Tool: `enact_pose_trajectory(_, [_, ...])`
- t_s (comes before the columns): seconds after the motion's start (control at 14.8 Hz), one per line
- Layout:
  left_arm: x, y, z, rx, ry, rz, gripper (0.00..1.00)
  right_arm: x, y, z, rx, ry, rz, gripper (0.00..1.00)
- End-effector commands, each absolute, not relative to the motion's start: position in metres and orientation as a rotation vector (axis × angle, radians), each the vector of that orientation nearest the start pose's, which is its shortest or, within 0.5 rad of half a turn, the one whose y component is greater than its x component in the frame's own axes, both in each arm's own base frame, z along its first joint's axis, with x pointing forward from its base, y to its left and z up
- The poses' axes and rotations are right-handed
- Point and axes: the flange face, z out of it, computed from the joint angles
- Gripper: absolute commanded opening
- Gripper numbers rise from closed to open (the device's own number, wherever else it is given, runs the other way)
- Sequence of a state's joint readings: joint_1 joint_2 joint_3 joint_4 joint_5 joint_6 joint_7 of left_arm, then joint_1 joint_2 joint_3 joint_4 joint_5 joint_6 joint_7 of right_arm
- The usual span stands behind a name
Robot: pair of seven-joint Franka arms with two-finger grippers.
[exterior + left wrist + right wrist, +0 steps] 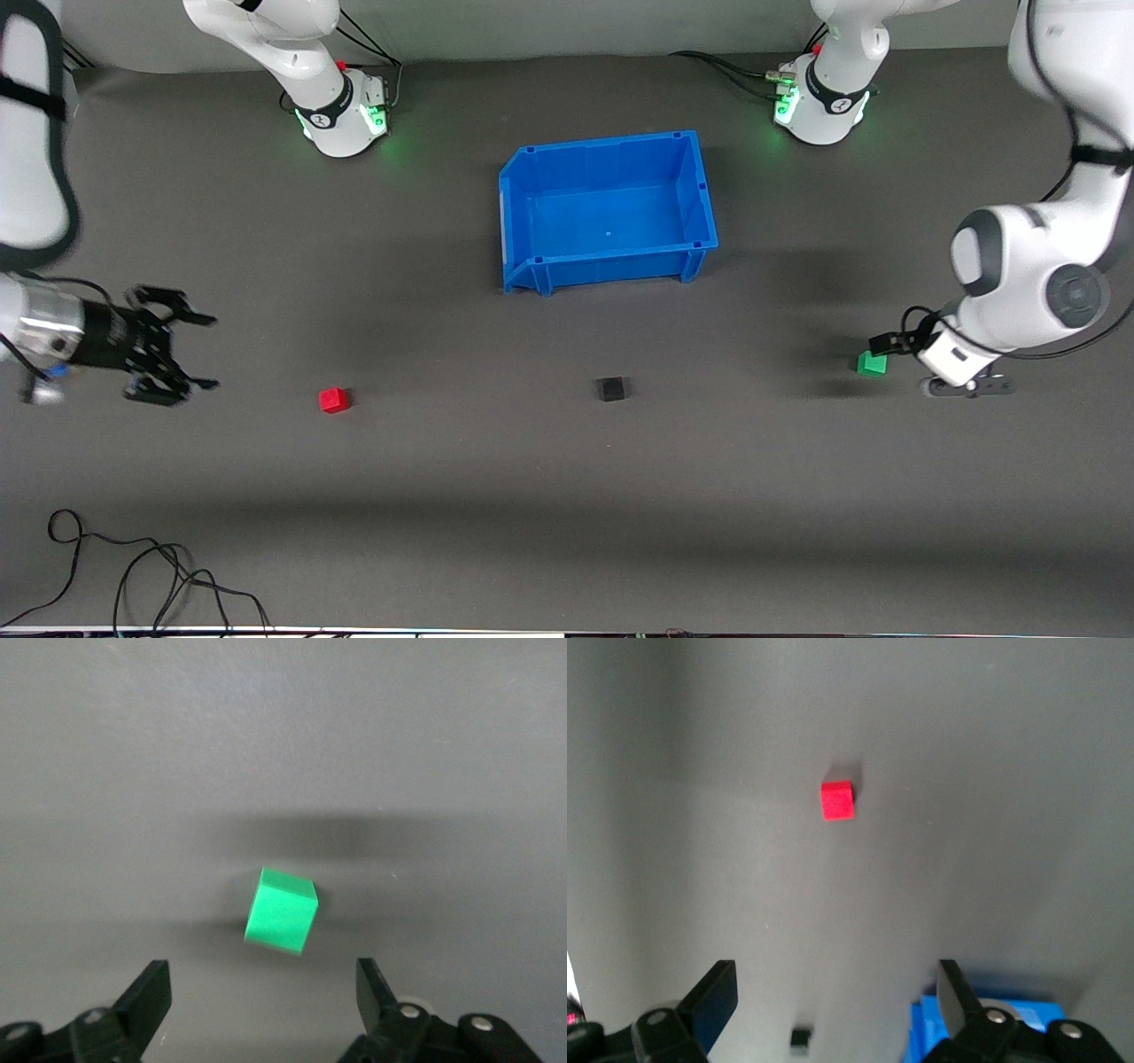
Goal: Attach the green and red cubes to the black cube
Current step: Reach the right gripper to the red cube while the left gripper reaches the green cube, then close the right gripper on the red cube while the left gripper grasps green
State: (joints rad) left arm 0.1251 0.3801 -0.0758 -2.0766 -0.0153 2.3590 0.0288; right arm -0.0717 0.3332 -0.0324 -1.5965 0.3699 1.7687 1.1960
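Note:
The robot's right gripper will next grab the red cube by its opposite sides, so that the red cube's front side stays free to attach to the black cube point(609, 388) point(801, 1037).
Three small cubes lie in a row on the dark table. The red cube point(334, 400) point(838, 801) is toward the right arm's end, the black cube point(609, 388) point(801, 1037) in the middle, and the green cube point(872, 362) point(282, 911) toward the left arm's end. My left gripper point(895, 348) point(264, 992) hangs low right beside the green cube, open. The cube sits just ahead of the fingertips, not between them. My right gripper point(204, 352) point(837, 992) is open and empty, pointing toward the red cube from a good distance.
An empty blue bin point(523, 221) point(1036, 1012) stands farther from the front camera than the black cube. Loose black cables point(142, 567) lie near the table's front edge at the right arm's end.

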Motion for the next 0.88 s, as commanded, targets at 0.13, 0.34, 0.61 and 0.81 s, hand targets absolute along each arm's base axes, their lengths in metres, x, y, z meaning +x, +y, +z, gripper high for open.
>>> enact_pose_trajectory(0.13, [0.576, 0.018, 0.198, -3.133, 0.092, 0.146, 0.85, 0.647, -0.023, 0.314, -2.243, 1.805, 0.461, 1.00])
enact_pose_trajectory(0.34, [0.579, 0.013, 0.196, -3.118, 0.153, 0.143, 0.75, 0.652, -0.023, 0.251, -2.275, 1.728, 0.476, 1.00])
enact_pose_trajectory(0.61, [0.593, 0.011, 0.201, -3.114, 0.215, 0.107, 0.73, 0.655, -0.017, 0.202, -2.317, 1.699, 0.438, 1.00])
enact_pose_trajectory(0.81, [0.590, 0.011, 0.182, -3.114, 0.224, 0.150, 0.69, 0.655, -0.005, 0.193, -2.329, 1.689, 0.439, 1.00])
